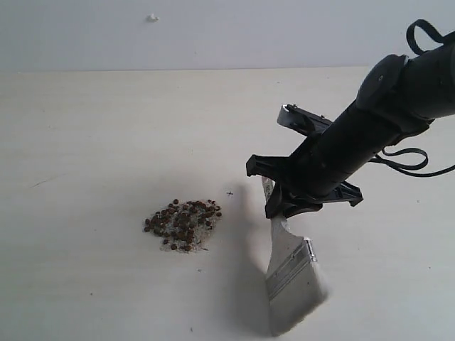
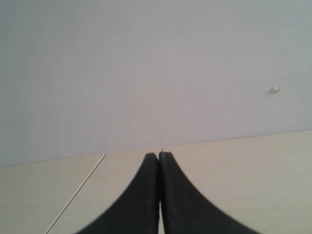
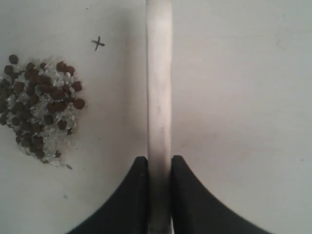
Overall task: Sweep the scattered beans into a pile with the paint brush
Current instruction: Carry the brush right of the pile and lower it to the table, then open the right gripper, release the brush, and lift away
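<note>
I need to keep holding the paint brush with my right gripper until the brush reaches the tabletop. Its bristles are tilted edge-on above their shadow.
The beans lie gathered in a compact pile with white grains, left of centre on the pale table; the right wrist view shows the pile beside the brush. My right gripper is shut on the paint brush, whose silver ferrule and whitish bristles point down towards the table's front edge, to the right of the pile and apart from it. Seen edge-on, the brush runs up from between the black fingers of the right gripper. My left gripper is shut on nothing, away from the beans.
A small pen cross marks the table between pile and brush. A white speck sticks to the back wall. A seam line crosses the table near the left gripper.
</note>
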### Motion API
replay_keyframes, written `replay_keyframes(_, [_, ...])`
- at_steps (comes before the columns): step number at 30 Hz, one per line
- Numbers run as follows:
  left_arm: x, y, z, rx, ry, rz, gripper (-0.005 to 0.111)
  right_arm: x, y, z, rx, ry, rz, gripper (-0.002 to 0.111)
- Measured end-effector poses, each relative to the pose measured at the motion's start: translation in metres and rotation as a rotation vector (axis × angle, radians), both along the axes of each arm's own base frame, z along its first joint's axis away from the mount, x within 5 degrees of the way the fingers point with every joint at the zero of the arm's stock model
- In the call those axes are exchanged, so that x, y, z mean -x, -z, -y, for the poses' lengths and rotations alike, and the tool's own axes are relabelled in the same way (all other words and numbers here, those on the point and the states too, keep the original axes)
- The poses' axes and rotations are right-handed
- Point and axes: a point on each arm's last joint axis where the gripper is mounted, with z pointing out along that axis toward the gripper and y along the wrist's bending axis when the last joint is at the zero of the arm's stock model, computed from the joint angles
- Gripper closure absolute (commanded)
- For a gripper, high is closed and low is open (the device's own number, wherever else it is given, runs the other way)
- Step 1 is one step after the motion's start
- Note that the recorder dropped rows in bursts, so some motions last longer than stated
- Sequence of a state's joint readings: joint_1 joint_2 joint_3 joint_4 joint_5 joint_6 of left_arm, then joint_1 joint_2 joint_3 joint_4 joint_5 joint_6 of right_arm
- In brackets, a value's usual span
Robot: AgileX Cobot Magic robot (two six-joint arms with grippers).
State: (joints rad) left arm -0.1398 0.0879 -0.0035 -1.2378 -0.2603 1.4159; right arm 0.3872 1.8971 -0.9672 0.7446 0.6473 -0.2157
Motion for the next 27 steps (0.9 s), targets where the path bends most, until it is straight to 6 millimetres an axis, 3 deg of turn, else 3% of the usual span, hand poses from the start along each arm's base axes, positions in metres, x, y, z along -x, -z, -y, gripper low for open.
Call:
replay_keyframes(7, [0.0, 0.0, 0.0, 0.0, 0.0, 0.0, 0.107, -0.012, 0.003, 0.004, 0.043, 0.039, 0.126, 0.106])
replay_keyframes(20, [0.0, 0.0, 0.0, 0.0, 0.0, 0.0, 0.107, -0.026, 0.0, 0.008, 0.077, 0.097, 0.266, 0.065])
replay_keyframes(24, [0.0, 0.0, 0.0, 0.0, 0.0, 0.0, 0.107, -0.029, -0.006, 0.009, 0.081, 0.116, 0.322, 0.069])
replay_keyframes(27, [0.0, 0.0, 0.0, 0.0, 0.0, 0.0, 0.107, -0.031, -0.026, 0.011, 0.083, 0.104, 0.413, 0.092])
